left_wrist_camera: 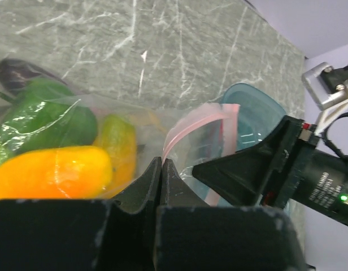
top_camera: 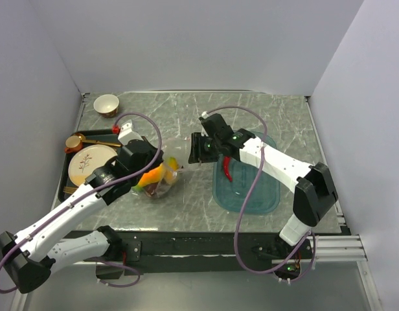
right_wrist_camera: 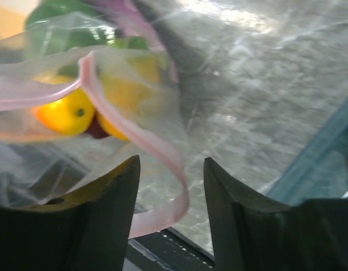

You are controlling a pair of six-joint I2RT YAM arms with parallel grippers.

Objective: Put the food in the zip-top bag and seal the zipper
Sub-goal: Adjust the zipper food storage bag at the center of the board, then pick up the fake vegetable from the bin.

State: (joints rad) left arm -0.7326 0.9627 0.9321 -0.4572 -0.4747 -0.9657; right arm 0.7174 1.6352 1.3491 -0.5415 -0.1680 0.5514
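The bag's opening is already spread apart for placing the red chili (top_camera: 227, 170). My right gripper should next move away from the pinkish zipper strip and grab the red chili in the bin, while my left gripper stays at the bag.
The clear zip-top bag (top_camera: 162, 181) lies left of centre on the table and holds orange-yellow mangoes (left_wrist_camera: 49, 172), a green pepper (left_wrist_camera: 44, 118) and a dark red apple (right_wrist_camera: 95, 129). A purple eggplant (left_wrist_camera: 16, 73) shows at its far end. My left gripper (left_wrist_camera: 161, 161) is shut on the pinkish zipper strip (left_wrist_camera: 179, 127) at the bag's mouth; it also shows in the top view (top_camera: 151, 172). My right gripper (right_wrist_camera: 171, 164) is open, and the other side of the strip (right_wrist_camera: 177, 180) loops between its fingers. It hovers right of the bag (top_camera: 194, 153). A red chili (top_camera: 227, 170) lies in the teal tray (top_camera: 251, 194).
A cream patterned plate (top_camera: 91, 163) sits on a dark tray at the left with a brown spoon (top_camera: 75, 141) behind it. A small bowl (top_camera: 106, 103) stands at the back left. The teal tray's edge shows in the right wrist view (right_wrist_camera: 318, 155).
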